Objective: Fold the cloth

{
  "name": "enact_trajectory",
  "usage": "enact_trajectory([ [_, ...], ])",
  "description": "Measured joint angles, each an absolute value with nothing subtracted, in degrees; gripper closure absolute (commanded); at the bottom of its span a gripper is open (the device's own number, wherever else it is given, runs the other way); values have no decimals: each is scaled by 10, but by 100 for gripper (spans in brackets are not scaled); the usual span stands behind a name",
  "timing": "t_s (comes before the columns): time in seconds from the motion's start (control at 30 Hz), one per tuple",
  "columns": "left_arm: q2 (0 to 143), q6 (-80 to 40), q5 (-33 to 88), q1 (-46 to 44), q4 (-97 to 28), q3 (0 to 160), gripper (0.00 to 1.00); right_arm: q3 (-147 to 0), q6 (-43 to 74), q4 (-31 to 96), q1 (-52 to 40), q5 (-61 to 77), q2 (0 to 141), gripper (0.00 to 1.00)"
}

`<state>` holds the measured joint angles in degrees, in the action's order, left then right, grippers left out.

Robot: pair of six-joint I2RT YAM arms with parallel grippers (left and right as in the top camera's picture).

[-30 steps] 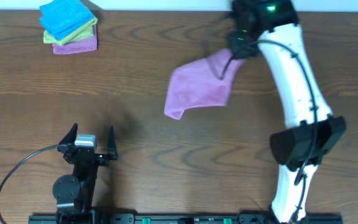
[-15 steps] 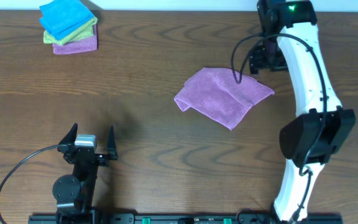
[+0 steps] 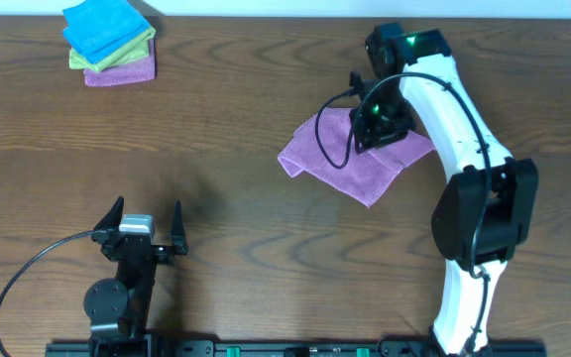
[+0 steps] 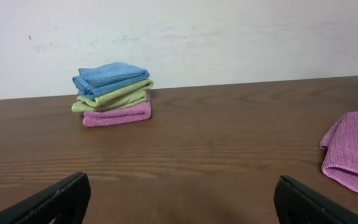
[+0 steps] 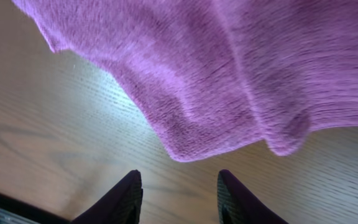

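My right gripper is going to press its closed fingertips onto the lilac cloth next by the near rounded corner (image 3: 369, 202) (image 5: 180, 154), to drag the cloth straight for folding.
The lilac cloth (image 3: 340, 164) lies loosely folded over itself on the table, right of centre. In the overhead view my right gripper (image 3: 367, 134) hovers over its upper middle. In the right wrist view the cloth (image 5: 216, 74) fills the top, and its rounded edge ends just ahead of my right gripper (image 5: 179, 180), which is open with only bare wood between the fingers. My left gripper (image 3: 147, 226) rests near the front left, wide open and empty, far from the cloth. The left wrist view has the cloth (image 4: 353, 149) at the right edge, well beyond the left gripper (image 4: 182, 199).
A stack of folded cloths (image 3: 112, 45), blue on yellow-green on purple, sits at the back left corner, also in the left wrist view (image 4: 112, 93). A pale wall (image 4: 229, 37) rises behind the table's far edge. The right arm (image 3: 464, 149) reaches in from the front right.
The cloth, first hanging from my shut right gripper, was laid down further right and let go. The gripper drew back right, then came over the cloth. Left arm unmoved.
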<state>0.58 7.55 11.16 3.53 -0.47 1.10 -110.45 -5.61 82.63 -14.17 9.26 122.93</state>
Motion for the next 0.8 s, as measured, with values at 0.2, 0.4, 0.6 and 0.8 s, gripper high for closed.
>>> enact_trajectory([
  [0.2,6,76,112,35,-4,11,5,-1014,-72,787,-154,109,1126,51],
  [0.4,6,76,112,35,-4,11,4,-867,-81,737,-161,133,919,41],
  [0.6,6,76,112,35,-4,11,5,-744,-82,716,-161,169,853,39],
  [0.8,6,75,112,35,-5,11,5,-663,-79,677,-161,204,821,69],
])
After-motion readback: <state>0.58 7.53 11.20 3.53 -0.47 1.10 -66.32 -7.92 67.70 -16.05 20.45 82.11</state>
